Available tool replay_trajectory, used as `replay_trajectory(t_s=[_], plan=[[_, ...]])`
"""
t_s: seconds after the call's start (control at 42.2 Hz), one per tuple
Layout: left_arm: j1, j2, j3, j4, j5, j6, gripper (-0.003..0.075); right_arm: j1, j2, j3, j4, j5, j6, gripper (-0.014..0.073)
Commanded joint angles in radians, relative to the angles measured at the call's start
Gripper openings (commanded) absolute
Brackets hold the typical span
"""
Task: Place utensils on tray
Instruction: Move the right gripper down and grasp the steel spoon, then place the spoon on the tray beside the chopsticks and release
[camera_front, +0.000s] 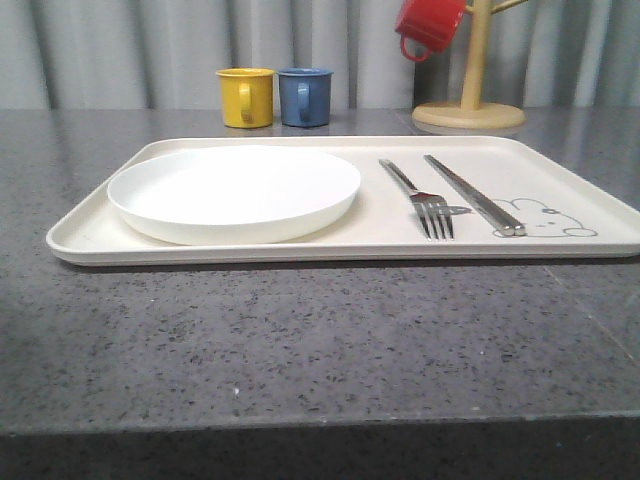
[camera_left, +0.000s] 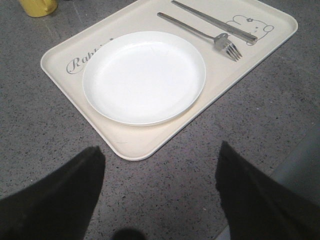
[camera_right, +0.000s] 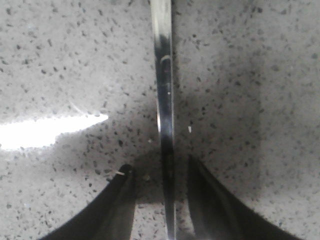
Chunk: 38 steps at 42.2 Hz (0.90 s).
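I should close my right gripper on the utensil, as my fingers are low over the table beside its slim shiny handle. Closing now would hold it now.
The cream tray (camera_front: 400, 245) lies on the grey table with a silver fork (camera_front: 420, 195) and a pair of chopsticks (camera_front: 475, 195) side by side on its right half. The left wrist view shows the same tray (camera_left: 130, 145), fork (camera_left: 200, 34) and chopsticks (camera_left: 215, 21). My left gripper (camera_left: 159, 148) hangs wide open over bare table just off the tray's near corner, holding nothing. In the right wrist view a slim shiny utensil handle (camera_right: 164, 90) lies on the speckled table. My right gripper (camera_right: 159, 166) is low over it, open, one finger on each side; its other end is hidden.
A round white plate (camera_front: 235, 190) fills the tray's left half. Behind the tray stand a yellow mug (camera_front: 246, 97) and a blue mug (camera_front: 304, 97). A wooden mug tree (camera_front: 470, 100) at the back right carries a red mug (camera_front: 430, 25).
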<state>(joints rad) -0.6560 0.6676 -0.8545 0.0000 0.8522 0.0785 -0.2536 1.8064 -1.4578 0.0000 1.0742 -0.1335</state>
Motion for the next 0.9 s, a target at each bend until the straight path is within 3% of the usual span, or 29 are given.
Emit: replay_trajectory(t_s=[0.0,0.142,0.308,0.38,0.664,0.878], plan=[[-0.006,0.000,-0.027,0.000,-0.073,-0.008,0.0471,-0.007,-0.034,-0.021,-0.007,-0.017,-0.007,0.0291],[-0.006,0.000,-0.027,0.000,-0.073,-0.008,0.0471,-0.007,-0.030,-0.021,-0.007,-0.015,-0.007,0.0267],[-0.006,0.000,-0.027,0.000,-0.073,-0.008,0.0471,-0.007,-0.030,-0.021,-0.007,-0.016,-0.007,0.0055],[-0.006,0.000,-0.027,0.000,-0.073,-0.008,0.0471,-0.007,-0.030,-0.022,-0.007,-0.018,-0.007,0.0015],[-0.006,0.000,-0.027,0.000,-0.073,-0.008,0.0471,0.040,-0.087,-0.068,0.081,-0.005,-0.008,0.0017],[-0.006,0.000,-0.027,0.000,-0.073,-0.008,0.0471,0.194,-0.137,-0.107,0.159,0.063,-0.008,0.0017]])
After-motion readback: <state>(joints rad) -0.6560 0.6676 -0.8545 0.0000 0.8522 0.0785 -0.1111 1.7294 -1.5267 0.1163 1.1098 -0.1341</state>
